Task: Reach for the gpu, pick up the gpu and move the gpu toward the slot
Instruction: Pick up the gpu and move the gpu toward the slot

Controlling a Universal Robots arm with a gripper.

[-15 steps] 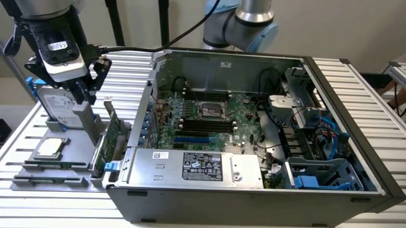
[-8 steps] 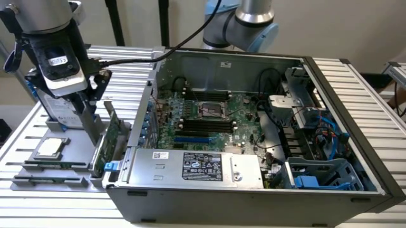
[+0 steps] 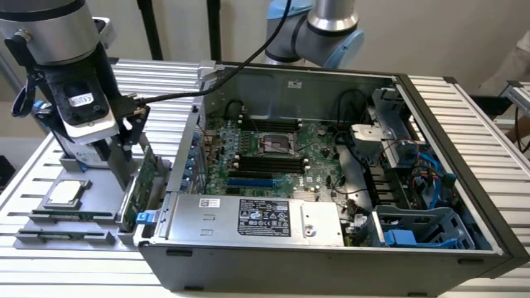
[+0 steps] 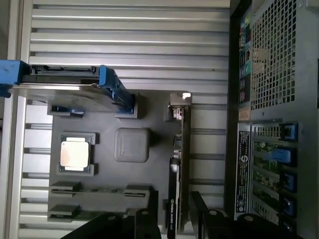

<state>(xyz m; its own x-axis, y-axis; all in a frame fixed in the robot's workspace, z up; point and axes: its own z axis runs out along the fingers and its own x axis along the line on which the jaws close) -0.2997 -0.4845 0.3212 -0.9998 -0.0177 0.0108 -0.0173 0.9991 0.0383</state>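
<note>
The gripper grabs the GPU by its thin upper edge (image 3: 149, 155) next, since the grey fixture holds the GPU's lower edge close beside the side of the case.
The gpu (image 3: 146, 177) is a thin green card standing on edge in the grey fixture (image 3: 74, 218), just outside the case wall on the exterior view's left. In the wrist view I see the gpu (image 4: 180, 164) edge-on, with its silver bracket (image 4: 179, 102) at the far end. My gripper (image 3: 128, 155) hangs right above the card. The gripper (image 4: 174, 221) is open, with one black finger (image 4: 144, 224) on one side of the card's near end and the other on the opposite side. The blue slot (image 3: 248, 184) lies on the motherboard inside the case.
The fixture also holds a square silver processor chip (image 4: 75, 153), a tall grey post (image 4: 132, 144) and a hard drive with blue rails (image 4: 70, 87). The open computer case (image 3: 463, 205) has a silver power supply (image 3: 248, 217) along its near side. Its perforated wall (image 4: 279, 55) stands close beside the card.
</note>
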